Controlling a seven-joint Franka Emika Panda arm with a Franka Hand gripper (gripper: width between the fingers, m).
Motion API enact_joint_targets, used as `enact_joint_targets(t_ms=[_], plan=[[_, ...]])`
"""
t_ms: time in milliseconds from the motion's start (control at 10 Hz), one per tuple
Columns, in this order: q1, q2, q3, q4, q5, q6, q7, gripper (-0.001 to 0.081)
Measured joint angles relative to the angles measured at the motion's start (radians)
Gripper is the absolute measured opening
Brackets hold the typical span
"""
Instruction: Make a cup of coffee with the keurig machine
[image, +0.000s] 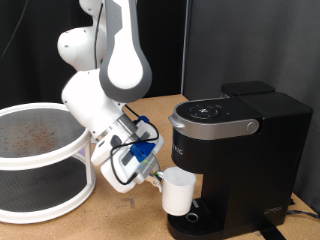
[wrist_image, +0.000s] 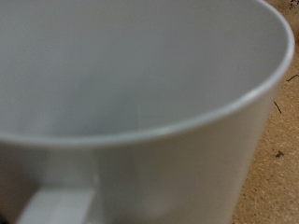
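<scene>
The white cup's base hangs above the drip base's front edge (image: 188, 230), so it's too early for my gripper to let go of the cup. It should first move the cup about 5 cm toward the drip base's middle and lower it about 4 cm.
The white cup (image: 179, 192) is held in my gripper at the front of the black keurig machine (image: 236, 150), just above the edge of its drip base under the brew head. My gripper (image: 158, 178) is at the cup's side towards the exterior view's left, fingers right against it. In the wrist view the cup (wrist_image: 140, 103) fills nearly the whole picture, rim and empty inside very close, with its handle (wrist_image: 56, 205) showing. The fingers themselves do not show clearly in either view. The machine's lid is down.
A white two-tier round mesh rack (image: 40, 160) stands at the exterior view's left on the wooden table (image: 120, 220). The white arm (image: 110, 70) reaches down from the top middle. A dark curtain is behind.
</scene>
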Motion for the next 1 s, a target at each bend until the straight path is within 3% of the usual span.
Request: enact_joint_targets(t_ms=[1000], plan=[[0.016, 0.103, 0.106, 0.006, 0.228, 0.01, -0.162, 0.0096]])
